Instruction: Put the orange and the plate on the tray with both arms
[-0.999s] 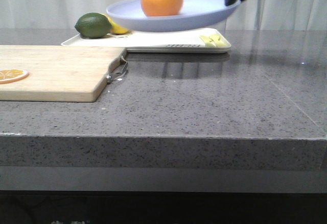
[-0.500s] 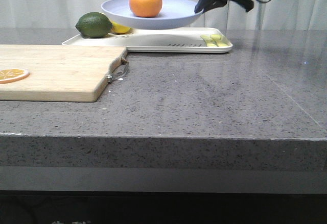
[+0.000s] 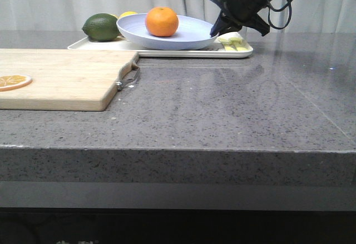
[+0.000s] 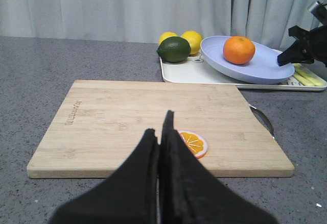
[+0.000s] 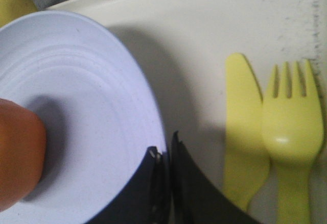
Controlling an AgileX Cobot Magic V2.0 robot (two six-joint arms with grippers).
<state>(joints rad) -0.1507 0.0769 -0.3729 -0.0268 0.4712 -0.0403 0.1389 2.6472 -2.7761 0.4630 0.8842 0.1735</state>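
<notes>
I should open my right gripper now, because the lavender-blue plate (image 3: 183,35) rests low over the cream-white tray, within the tray's edges, and would lie there.
The lavender-blue plate (image 3: 183,35) sits low on the cream-white tray (image 3: 189,53) at the back of the table, tilted a little, with the orange (image 3: 162,21) on it. My right gripper (image 3: 214,31) is shut on the plate's right rim. In the right wrist view its jaws (image 5: 164,152) pinch the plate's edge (image 5: 92,96), with the orange (image 5: 18,157) at one side and the tray (image 5: 204,30) beneath. My left gripper (image 4: 159,127) is shut and empty above the wooden board (image 4: 112,112), far from the plate (image 4: 255,66) and the orange (image 4: 238,49).
A green avocado (image 3: 101,27) and a lemon (image 3: 127,14) lie on the tray's left end. A yellow knife (image 5: 245,132) and fork (image 5: 291,132) lie on its right end beside the plate. The cutting board (image 3: 61,77) holds a dried orange slice (image 3: 14,81).
My right gripper has carried the plate with the orange down and farther back, from above the tray to low on it. The left gripper's earlier position is not shown.
</notes>
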